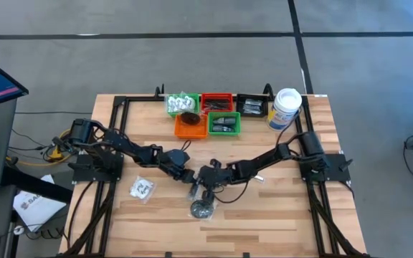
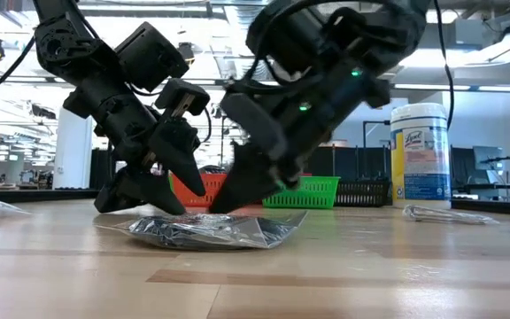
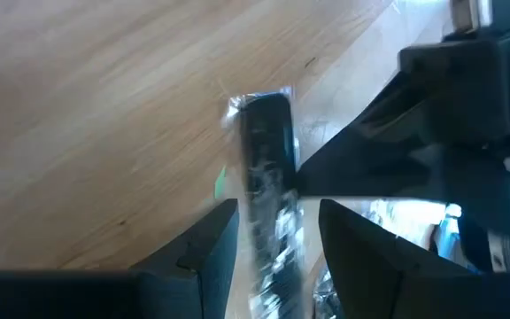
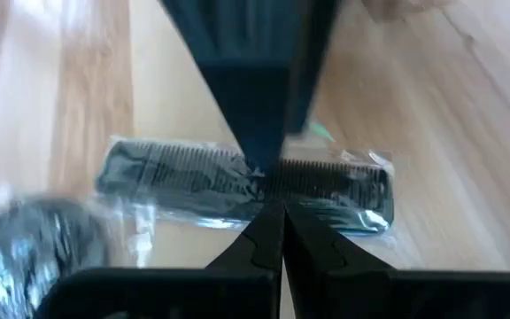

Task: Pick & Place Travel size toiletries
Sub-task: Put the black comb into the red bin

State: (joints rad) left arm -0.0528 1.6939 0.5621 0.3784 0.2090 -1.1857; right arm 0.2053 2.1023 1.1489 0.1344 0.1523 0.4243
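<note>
The left gripper grabs the comb packet by its middle (image 3: pixel 273 190) next, to place it in the red tray.
A black comb in a clear packet (image 4: pixel 193 182) lies flat on the wooden table (image 1: pixel 278 215), also seen as the comb packet (image 1: pixel 193 190) in the high view. My right gripper (image 4: pixel 273 208) is shut, its tips on the packet's middle. My left gripper (image 3: pixel 277 217) faces it from the table's left, rolled over and open. The comb packet (image 3: pixel 266 151) runs between the left gripper's fingers. Just nearer lies a round black piece in plastic (image 1: pixel 201 209). A clear packet with white contents (image 1: pixel 142 188) lies to the left. My right gripper presses its shut fingertips (image 4: pixel 259 232) on the middle of the comb packet, at its long edge (image 4: pixel 237 197). It comes slanting down from the table's right, across the comb. The packet lies flat on the table. My left gripper: I cannot tell whether its fingers touch the packet.
At the far edge stand a green tray (image 1: pixel 181 104), a red tray (image 1: pixel 217 102), a black tray (image 1: pixel 252 105), an orange tray (image 1: pixel 191 127) and a second green tray (image 1: pixel 224 123). A tall white canister (image 1: pixel 285 107) stands at the far right. Black frame rails border the table.
</note>
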